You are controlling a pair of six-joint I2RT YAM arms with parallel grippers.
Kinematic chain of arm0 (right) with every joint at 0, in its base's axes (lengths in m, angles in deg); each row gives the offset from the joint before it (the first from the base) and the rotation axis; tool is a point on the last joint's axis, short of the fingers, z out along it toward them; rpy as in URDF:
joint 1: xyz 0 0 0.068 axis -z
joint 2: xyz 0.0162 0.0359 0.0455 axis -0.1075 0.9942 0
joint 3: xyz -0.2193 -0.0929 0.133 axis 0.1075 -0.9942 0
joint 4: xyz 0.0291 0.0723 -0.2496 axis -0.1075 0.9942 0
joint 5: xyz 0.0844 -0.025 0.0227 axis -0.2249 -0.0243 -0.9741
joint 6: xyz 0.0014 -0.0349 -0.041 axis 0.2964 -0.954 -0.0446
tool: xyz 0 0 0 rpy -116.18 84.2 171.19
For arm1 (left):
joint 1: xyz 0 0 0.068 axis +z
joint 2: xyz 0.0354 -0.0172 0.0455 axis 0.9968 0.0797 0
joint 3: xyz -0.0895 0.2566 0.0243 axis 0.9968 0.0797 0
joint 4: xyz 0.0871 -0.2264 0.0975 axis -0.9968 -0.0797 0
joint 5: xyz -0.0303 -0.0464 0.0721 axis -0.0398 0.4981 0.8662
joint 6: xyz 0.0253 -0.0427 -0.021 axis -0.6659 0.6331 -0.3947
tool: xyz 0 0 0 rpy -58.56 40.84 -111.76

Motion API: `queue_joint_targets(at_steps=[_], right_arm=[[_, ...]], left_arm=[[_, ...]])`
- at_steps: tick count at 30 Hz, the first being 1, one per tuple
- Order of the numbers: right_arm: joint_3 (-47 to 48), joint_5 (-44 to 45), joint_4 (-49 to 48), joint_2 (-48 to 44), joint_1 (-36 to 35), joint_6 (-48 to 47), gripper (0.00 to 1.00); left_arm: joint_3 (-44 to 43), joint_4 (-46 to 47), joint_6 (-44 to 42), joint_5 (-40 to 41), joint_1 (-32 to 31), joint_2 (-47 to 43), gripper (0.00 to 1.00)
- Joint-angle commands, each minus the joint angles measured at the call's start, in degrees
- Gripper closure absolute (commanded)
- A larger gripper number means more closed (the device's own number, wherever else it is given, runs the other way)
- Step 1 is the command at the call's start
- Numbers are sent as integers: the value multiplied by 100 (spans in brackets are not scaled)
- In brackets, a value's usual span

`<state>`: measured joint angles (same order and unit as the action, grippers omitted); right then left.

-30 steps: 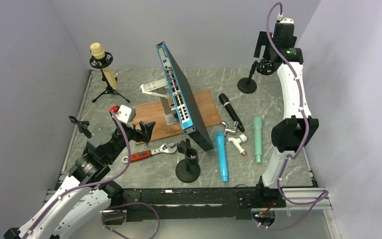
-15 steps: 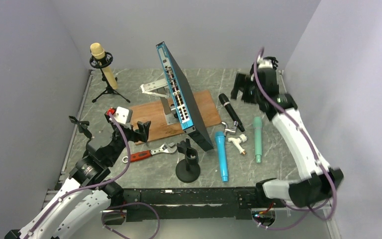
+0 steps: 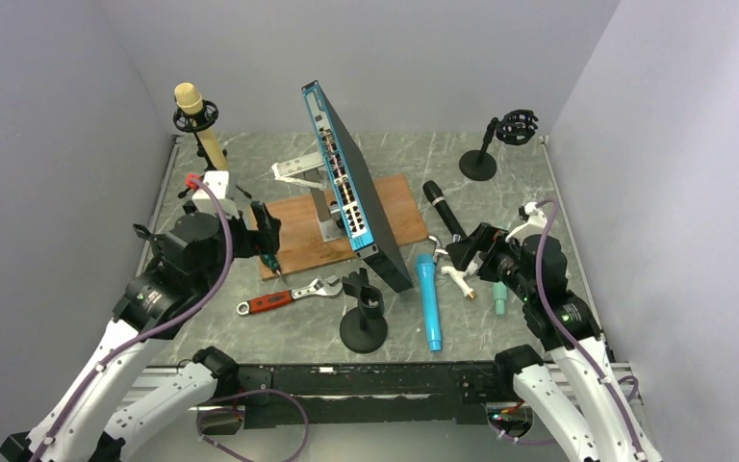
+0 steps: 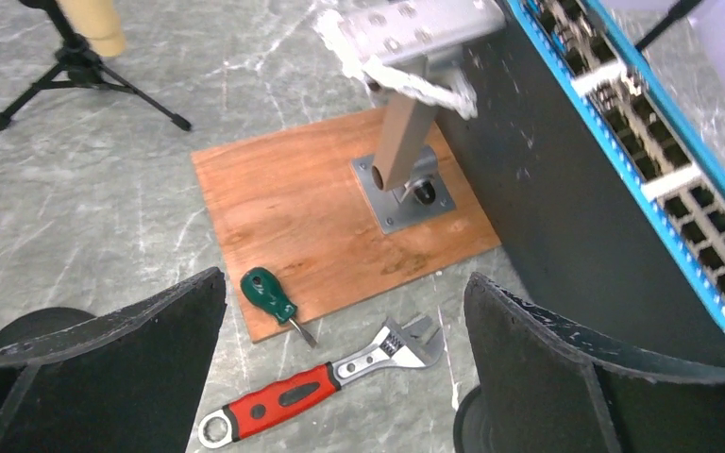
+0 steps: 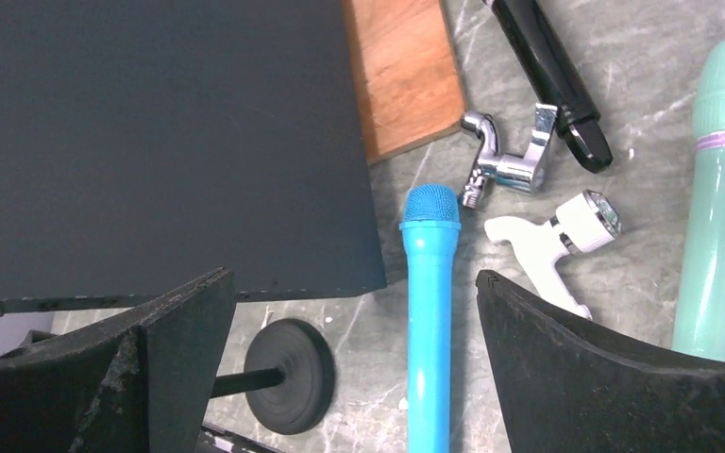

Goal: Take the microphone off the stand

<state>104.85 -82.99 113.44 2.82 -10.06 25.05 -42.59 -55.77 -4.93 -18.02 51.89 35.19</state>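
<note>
My left gripper should next pick up the cream-headed microphone by its head end above the clip (image 3: 189, 97), so its lower body stays free to slide out of the stand.
A cream-headed microphone (image 3: 191, 102) sits tilted in the shock-mount clip of a black tripod stand (image 3: 210, 175) at the back left corner. In the left wrist view only its lower body (image 4: 94, 21) and the tripod legs (image 4: 75, 74) show at the top left. My left gripper (image 3: 266, 239) hangs open to the right of and nearer than the stand, over the wooden board's left end, with nothing between its fingers (image 4: 151, 330). My right gripper (image 3: 464, 254) is open too, high over the loose blue microphone (image 5: 429, 302) at the front right.
A tilted blue-edged network switch (image 3: 351, 188) stands on a wooden board (image 4: 330, 208). A green screwdriver (image 4: 269, 294) and a red-handled wrench (image 4: 321, 382) lie by the board. Teal (image 5: 722, 236) and black (image 5: 552, 75) microphones, metal fittings (image 5: 510, 160), and two empty round-based stands (image 3: 364, 322) (image 3: 481, 159) occupy the right.
The right arm swung down from the back right stand to the loose microphones at the front right. The left arm rose and shifted back-left, its jaws widening.
</note>
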Motion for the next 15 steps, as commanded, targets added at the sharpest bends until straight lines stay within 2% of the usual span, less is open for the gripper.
queue_joint_targets(at_steps=[1, 8, 15], right_arm=[[-124, -314, -342, -135, 8, -296, 0], [-200, -464, -407, -138, 6, -569, 0], [-268, -262, -470, 69, 19, -659, 0]], left_arm=[[-712, -522, 349, 82, 394, 267, 1], [-2132, -804, -192, -215, 1521, 1221, 1], [-2969, 88, -419, -1404, 3177, 2365, 1]])
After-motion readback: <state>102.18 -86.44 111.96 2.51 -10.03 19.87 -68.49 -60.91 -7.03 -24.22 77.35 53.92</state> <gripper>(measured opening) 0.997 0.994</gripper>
